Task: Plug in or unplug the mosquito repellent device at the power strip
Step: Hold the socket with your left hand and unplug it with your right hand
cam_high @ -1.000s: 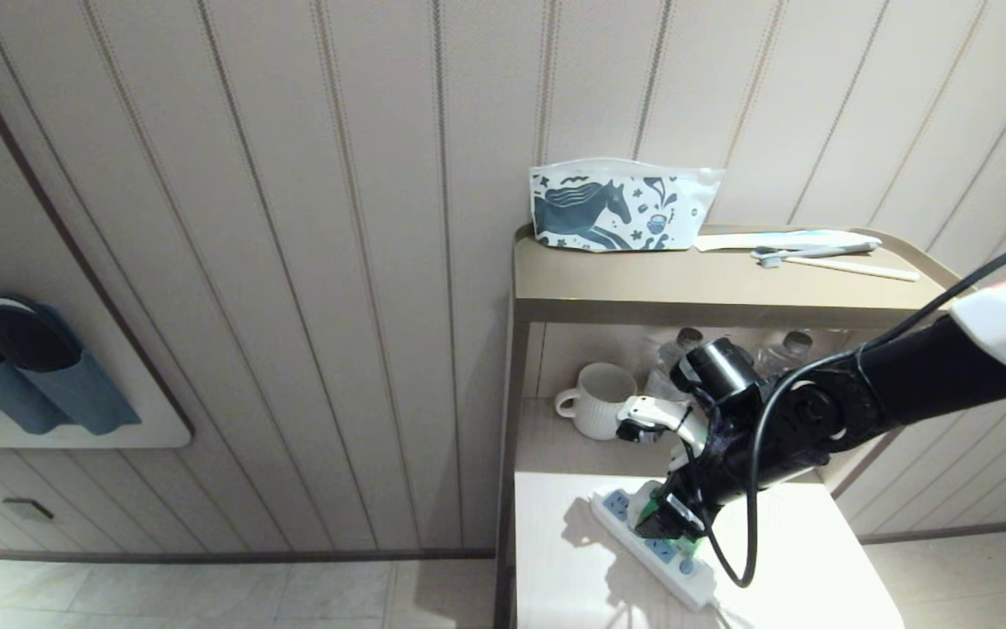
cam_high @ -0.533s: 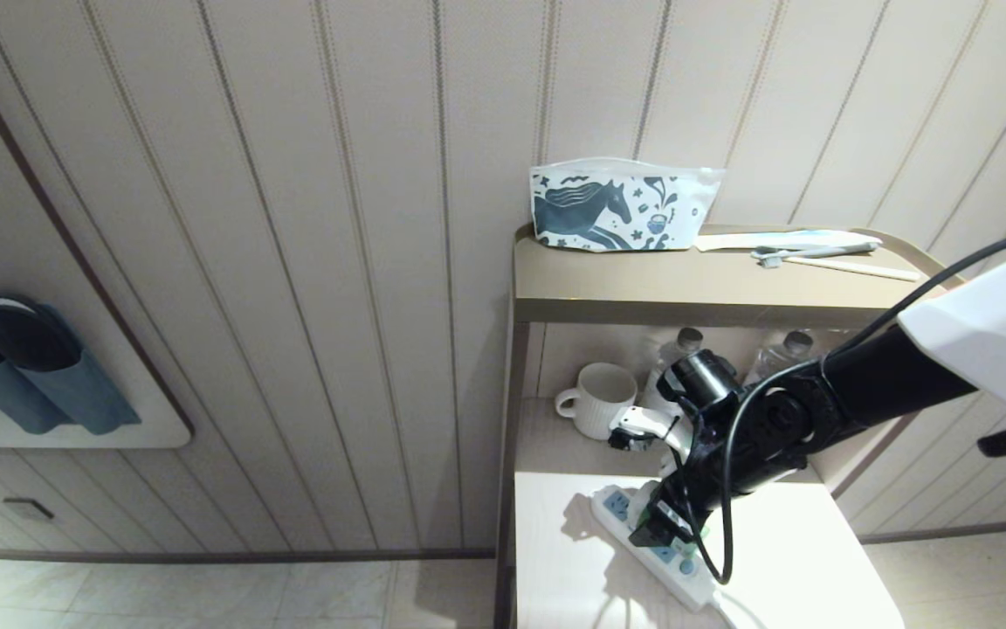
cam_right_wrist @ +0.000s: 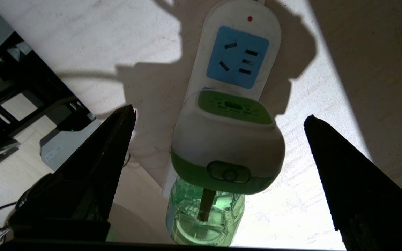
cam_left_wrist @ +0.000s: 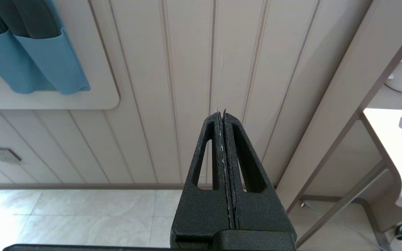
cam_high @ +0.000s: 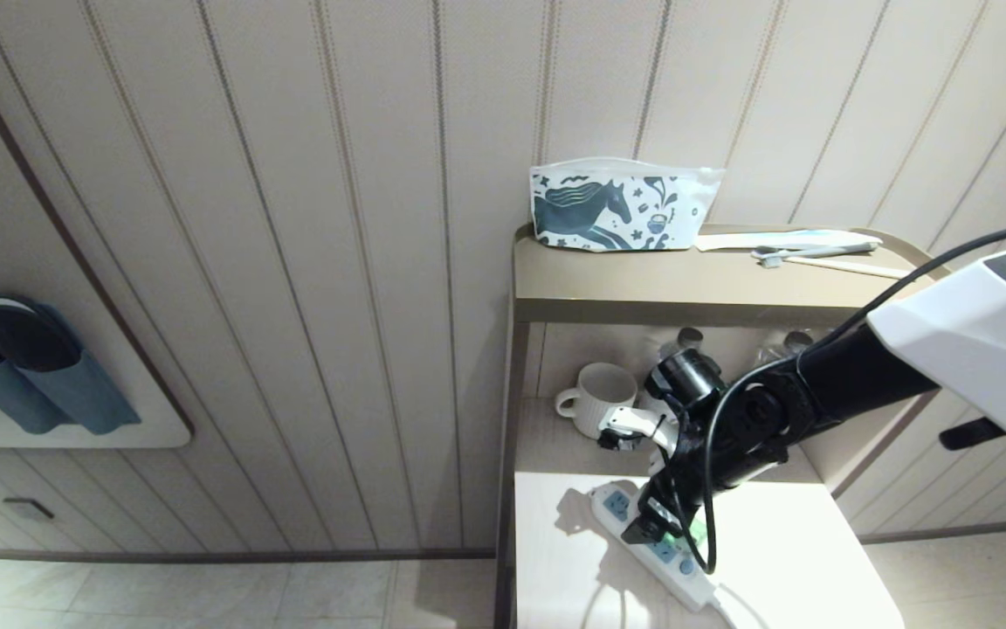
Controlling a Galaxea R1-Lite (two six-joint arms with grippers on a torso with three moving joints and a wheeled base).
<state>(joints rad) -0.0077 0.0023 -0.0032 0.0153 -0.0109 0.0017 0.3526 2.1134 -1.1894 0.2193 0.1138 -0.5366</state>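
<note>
My right gripper grabs the mosquito repellent device by its white housing (cam_right_wrist: 228, 144) next, to unplug it from the power strip.
The mosquito repellent device (cam_right_wrist: 227, 146), white with a green cap and a clear green bottle, sits on the white power strip (cam_right_wrist: 201, 69), covering the socket beside a free light-blue one. My right gripper (cam_right_wrist: 219, 113) is open, one finger on each side of the device, with a gap on both sides. In the head view the right gripper (cam_high: 656, 524) points down over the power strip (cam_high: 697, 587) on the low white table, and only a sliver of the device (cam_high: 692, 531) shows green behind it. The left gripper (cam_left_wrist: 221, 112) is shut on nothing, parked facing the wall, away from the table.
A ribbed mug (cam_high: 601, 397) and water bottles (cam_high: 689, 339) stand on the shelf behind the right arm. A horse-print pouch (cam_high: 621, 208) and a toothbrush (cam_high: 817, 253) lie on the top shelf. Slippers in blue holders (cam_high: 23, 367) hang on the left wall.
The right arm has shifted left in the head view, carrying the gripper a little along the strip. The device has stayed on the strip.
</note>
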